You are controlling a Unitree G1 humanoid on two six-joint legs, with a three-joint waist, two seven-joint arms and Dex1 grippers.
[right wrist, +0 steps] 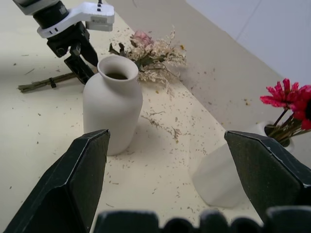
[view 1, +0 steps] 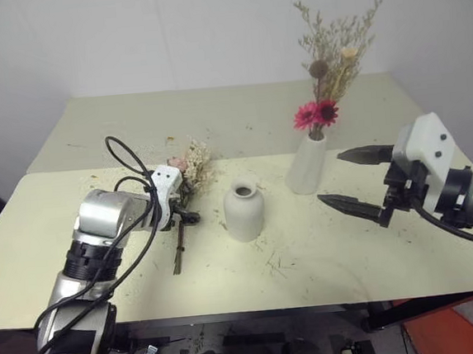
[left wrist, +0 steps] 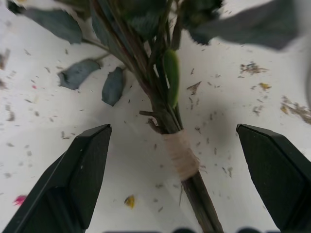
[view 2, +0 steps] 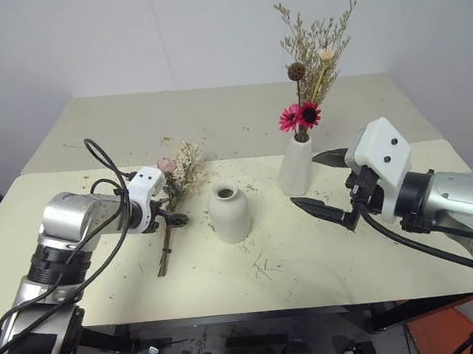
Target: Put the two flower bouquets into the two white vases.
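Note:
The left gripper's fingers are on either side of the taped stems and would hold the pale pink bouquet (view 1: pixel 192 166) if they closed now, so the left gripper should close.
The pale pink bouquet (view 1: pixel 192 166) lies flat on the table, its brown stems (view 1: pixel 178 252) pointing toward the near edge. My left gripper (view 1: pixel 183 215) is lowered over it, open, with its fingers either side of the taped stems (left wrist: pixel 179 153) and not touching them. The short round vase (view 1: pixel 244 212) stands empty just right of that bouquet. The magenta bouquet (view 1: pixel 318 113) stands upright in the tall slim vase (view 1: pixel 307 167). My right gripper (view 1: pixel 331 177) hovers open and empty to the right of the tall vase, above the table.
The cream table (view 1: pixel 351 258) is littered with dried plant bits around the vases. A second tabletop section (view 1: pixel 239 110) extends back to the white wall. Open table lies near the front edge and at the far left.

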